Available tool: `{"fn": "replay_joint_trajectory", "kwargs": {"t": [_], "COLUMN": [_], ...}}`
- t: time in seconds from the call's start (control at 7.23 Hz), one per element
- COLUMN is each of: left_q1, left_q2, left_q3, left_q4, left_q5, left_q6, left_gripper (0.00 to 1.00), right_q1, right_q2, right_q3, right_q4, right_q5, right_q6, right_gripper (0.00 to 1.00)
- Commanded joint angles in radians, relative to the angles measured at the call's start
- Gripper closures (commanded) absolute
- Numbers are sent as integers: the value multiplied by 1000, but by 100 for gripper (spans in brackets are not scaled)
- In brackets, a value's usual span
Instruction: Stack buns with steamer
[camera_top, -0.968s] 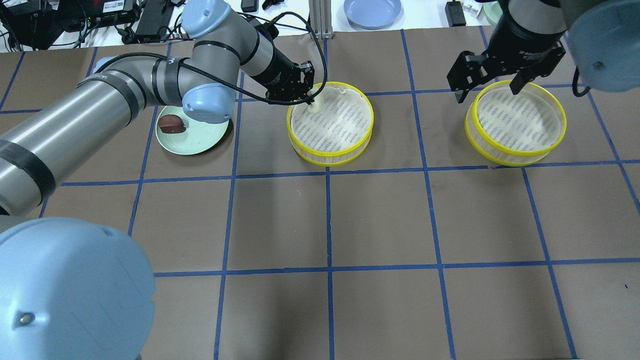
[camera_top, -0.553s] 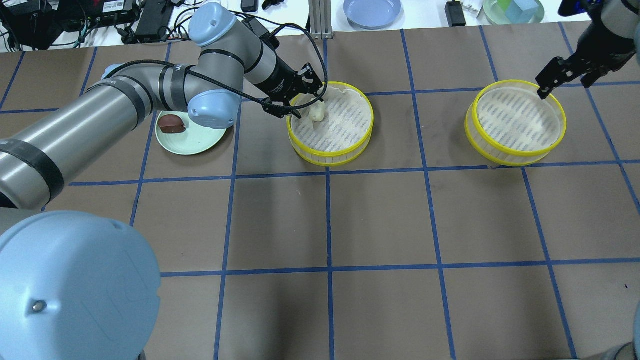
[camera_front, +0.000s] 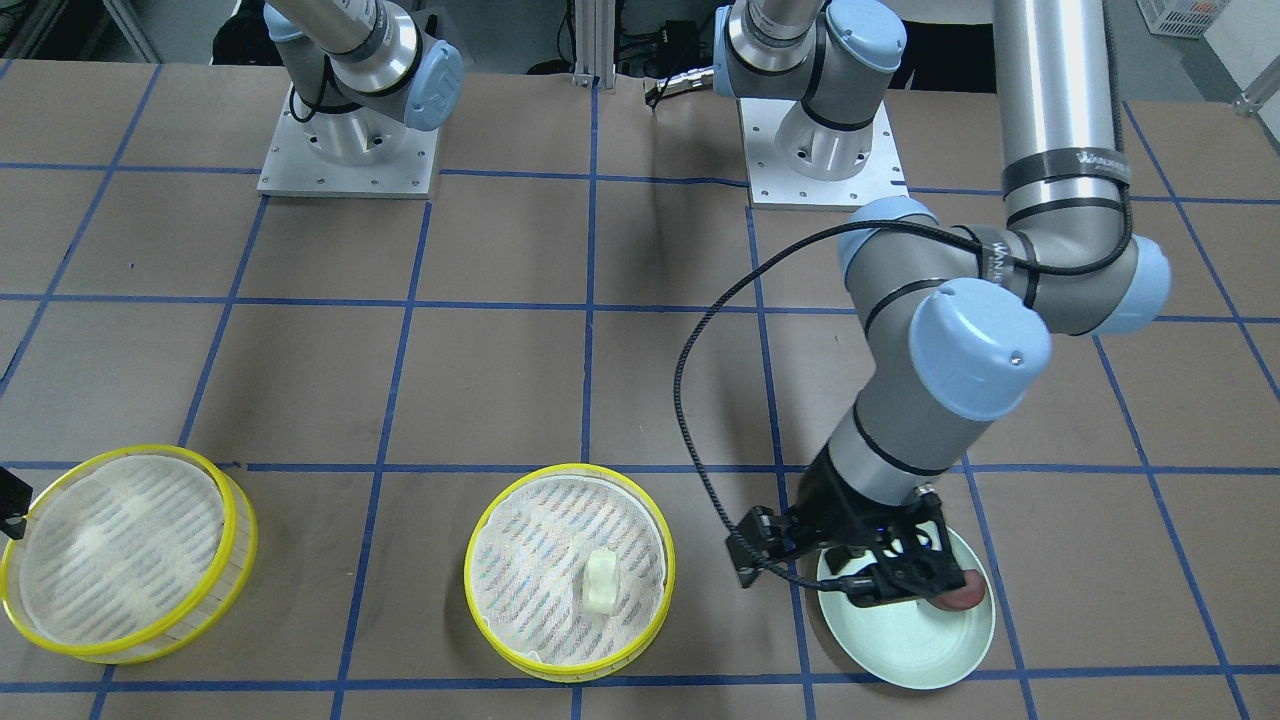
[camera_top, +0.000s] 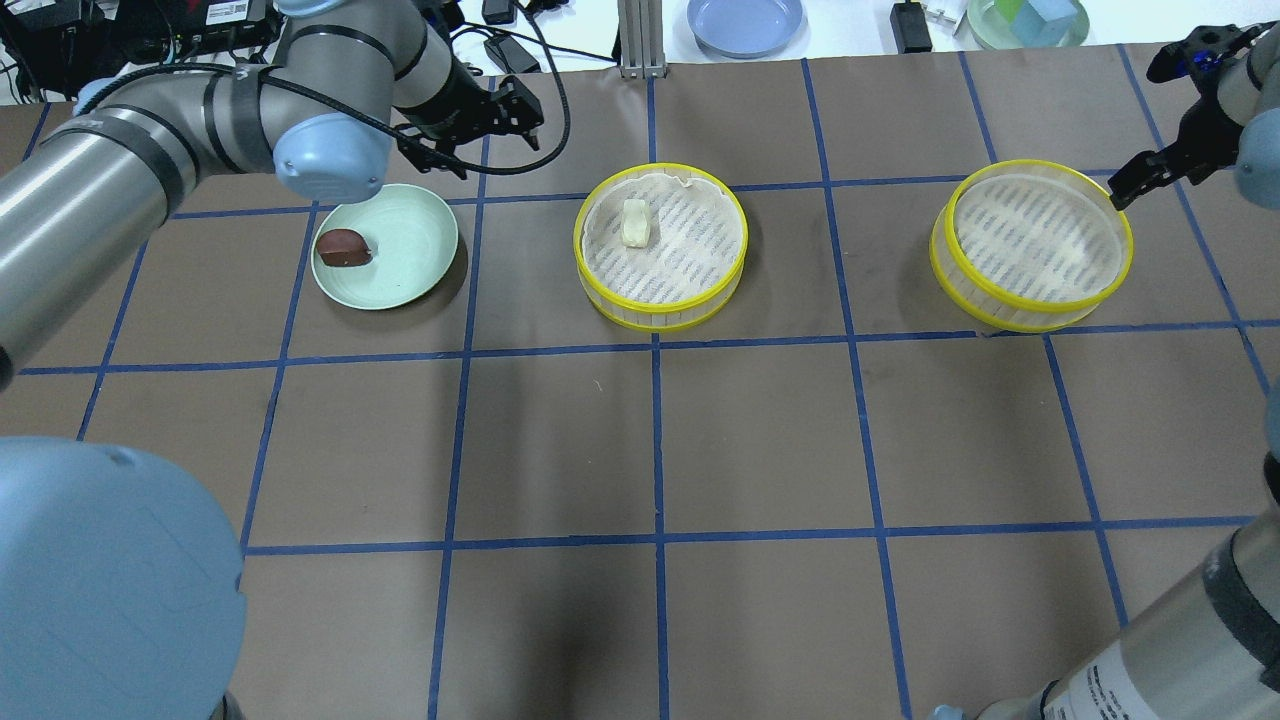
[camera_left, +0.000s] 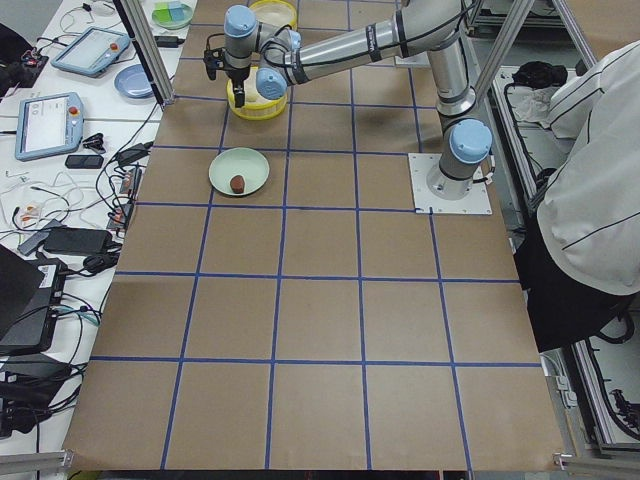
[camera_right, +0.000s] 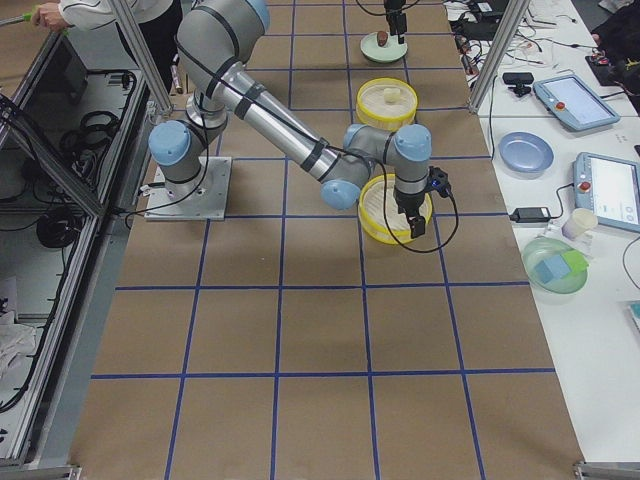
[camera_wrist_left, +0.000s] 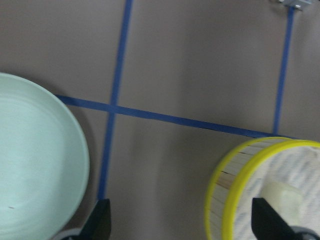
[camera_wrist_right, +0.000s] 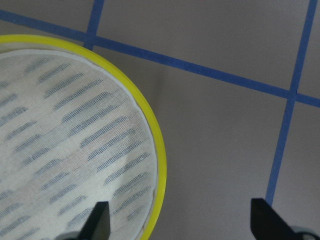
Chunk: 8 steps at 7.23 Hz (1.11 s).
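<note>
The steamer is far too wide to span, so my right gripper should next pinch its thin yellow rim (camera_wrist_right: 161, 165).
The cream-white bun (camera_top: 634, 222) lies free in the middle yellow-rimmed steamer (camera_top: 661, 307), left of its centre; it also shows in the front view (camera_front: 601, 578). The dark reddish-brown bun (camera_top: 343, 247) sits on the pale green plate (camera_top: 410, 260). My left gripper (camera_top: 480, 125) is open and empty, above the table between the plate and the middle steamer; its wrist view shows the plate (camera_wrist_left: 35, 165) and the steamer (camera_wrist_left: 225, 195) on either side. My right gripper (camera_top: 1150, 172) is open and empty at the far right rim of the second steamer (camera_top: 1030, 315), which holds only its cloth liner (camera_wrist_right: 65, 135).
A blue plate (camera_top: 745, 22) and a green bowl with blocks (camera_top: 1030, 20) stand on the white bench beyond the table's far edge, with cables and electronics at the back left (camera_top: 230, 30). The two arm bases (camera_front: 345, 150) stand at the robot's side.
My left gripper let go of the cream bun in the middle steamer, opened and moved left toward the plate. My right gripper moved from over the right steamer to its right rim.
</note>
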Motion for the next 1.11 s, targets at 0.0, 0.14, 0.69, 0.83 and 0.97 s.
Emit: {"fn": "replay_joint_trajectory", "kwargs": {"t": [0.0,0.14,0.69,0.83,0.97], "left_q1": [100,125,193,196,196], "left_q2": [-9,-32,-124,-136,-143], "left_q3": [-9,-15,-44,-50,-50], "left_q4": [-20,-12,26,29,28], "left_q5": [174,199,194,191,185], "left_q6": [363,497,673,683,681], "left_gripper": [0,0,0,0,2], "right_q1": [-2,-2,-2,-2,7], "right_q2": [50,65,71,62,39], "right_q3": [1,1,1,1,0], "right_q4": [-41,-42,-27,-24,-7], "right_q5": [3,3,40,40,40], "right_q6": [-2,-2,10,25,31], "right_gripper": [4,22,100,100,100]}}
